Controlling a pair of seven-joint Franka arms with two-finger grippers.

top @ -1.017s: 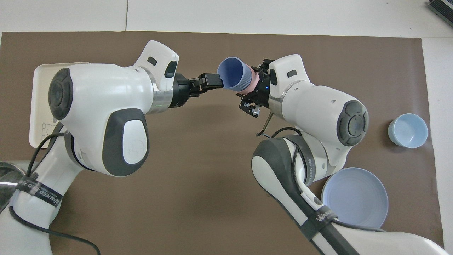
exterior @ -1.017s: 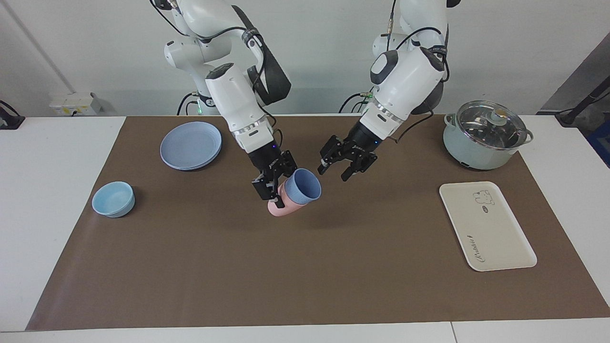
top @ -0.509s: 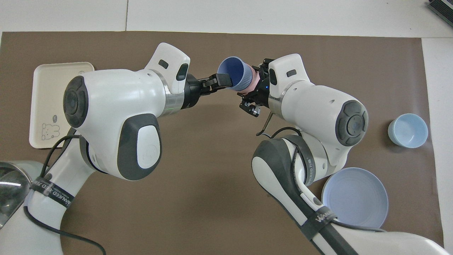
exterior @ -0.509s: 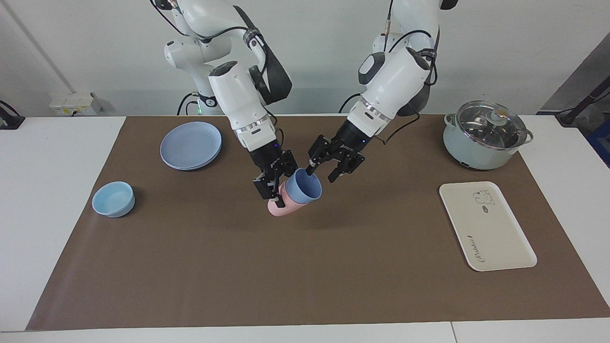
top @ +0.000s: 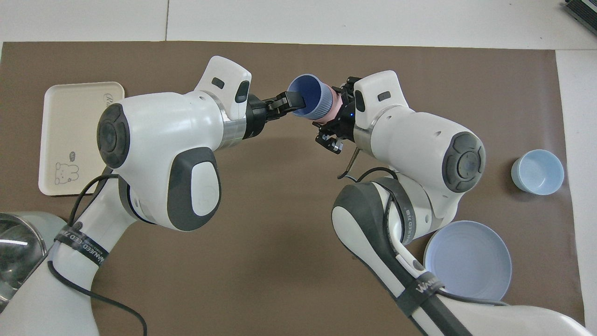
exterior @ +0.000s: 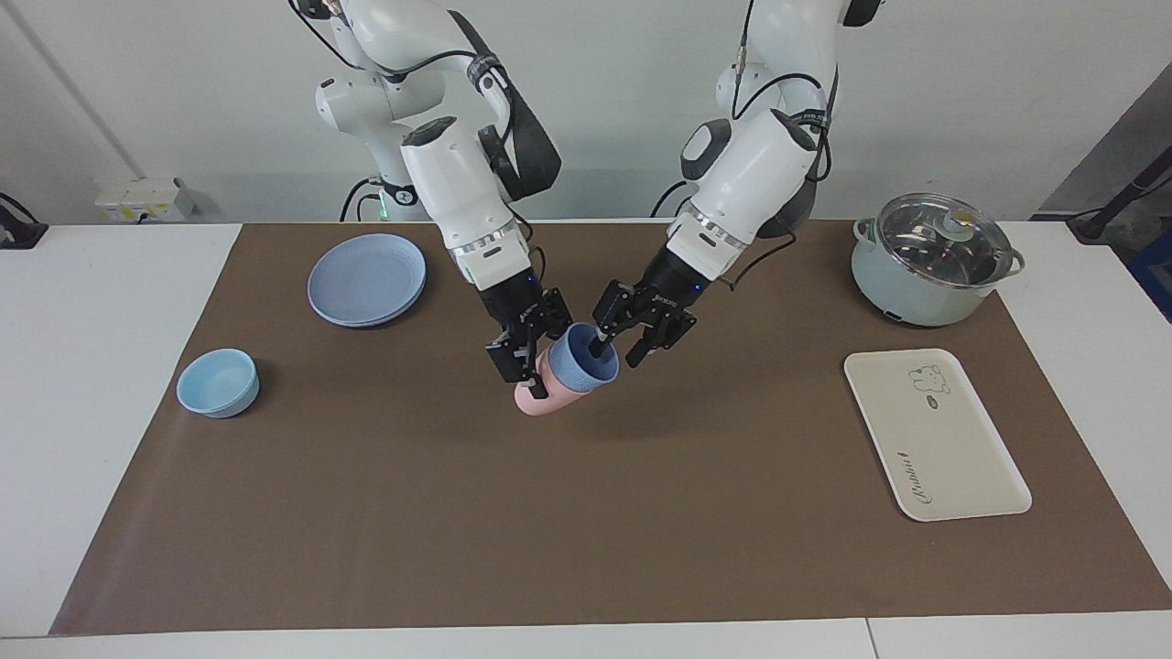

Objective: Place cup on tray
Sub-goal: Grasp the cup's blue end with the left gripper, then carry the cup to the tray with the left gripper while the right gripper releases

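Observation:
My left gripper grabs the blue cup by its exposed rim (top: pixel 291 90) next, since the pink tumbler wraps the lower part of the cup.
The periwinkle-blue cup (exterior: pixel 584 360) sits nested in a salmon-pink tumbler (exterior: pixel 540 395), tilted, mouth toward the left arm's end. My right gripper (exterior: pixel 524 366) is shut on the pink tumbler and holds the pair above the middle of the mat. My left gripper (exterior: pixel 616 349) is open at the cup's rim, one finger inside the mouth and one outside. In the overhead view the cup (top: pixel 308 97) lies between the left gripper (top: pixel 291 100) and the right gripper (top: pixel 336 112). The cream tray (exterior: pixel 934 435) lies flat at the left arm's end and also shows in the overhead view (top: pixel 70 135).
A lidded pot (exterior: pixel 929 261) stands nearer to the robots than the tray. A round blue plate (exterior: pixel 367 278) and a light-blue bowl (exterior: pixel 218 382) lie at the right arm's end. A brown mat (exterior: pixel 586 513) covers the table.
My left gripper has moved toward the cup and down, from apart to straddling its rim. The right gripper and the nested tumblers have stayed in place.

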